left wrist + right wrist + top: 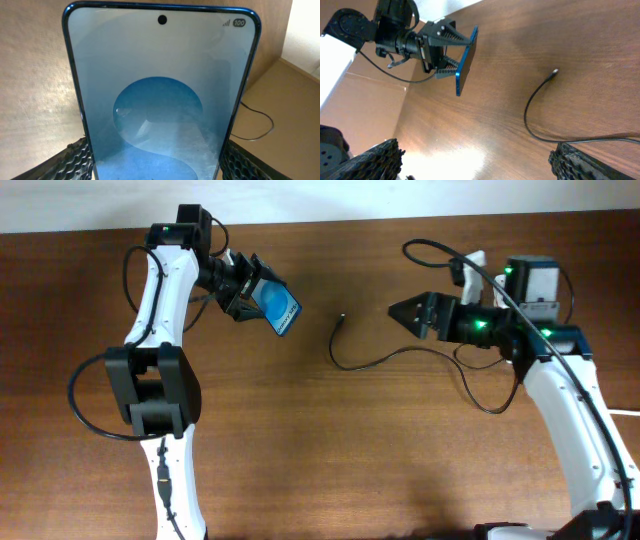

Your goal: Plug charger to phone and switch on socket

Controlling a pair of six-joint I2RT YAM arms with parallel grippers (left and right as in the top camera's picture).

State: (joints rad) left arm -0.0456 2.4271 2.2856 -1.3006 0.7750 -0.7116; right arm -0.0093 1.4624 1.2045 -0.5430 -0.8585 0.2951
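I should next grab the phone (281, 309) with my right gripper, across the thin edge that faces the gripper. Then my left gripper can take the phone again to plug the charger.
My left gripper (252, 288) is shut on the phone (281, 309) and holds it tilted above the table at the back left. The blue screen fills the left wrist view (160, 100), clamped between the fingers (160, 162). The charger cable (345, 363) lies on the table in the middle, with its connector tip (343, 317) free and pointing towards the back edge. My right gripper (397, 310) is open and empty, to the right of the tip and above the cable (527, 120). The right wrist view shows the phone edge-on (465, 62). A white piece, seemingly the socket (470, 268), is mostly hidden behind the right arm.
The wooden table (330, 460) ends at a white wall along the back. The charger cable (480, 395) loops under the right arm. The left arm's elbow (155, 390) is at the left, with its own black cable looping beside it.
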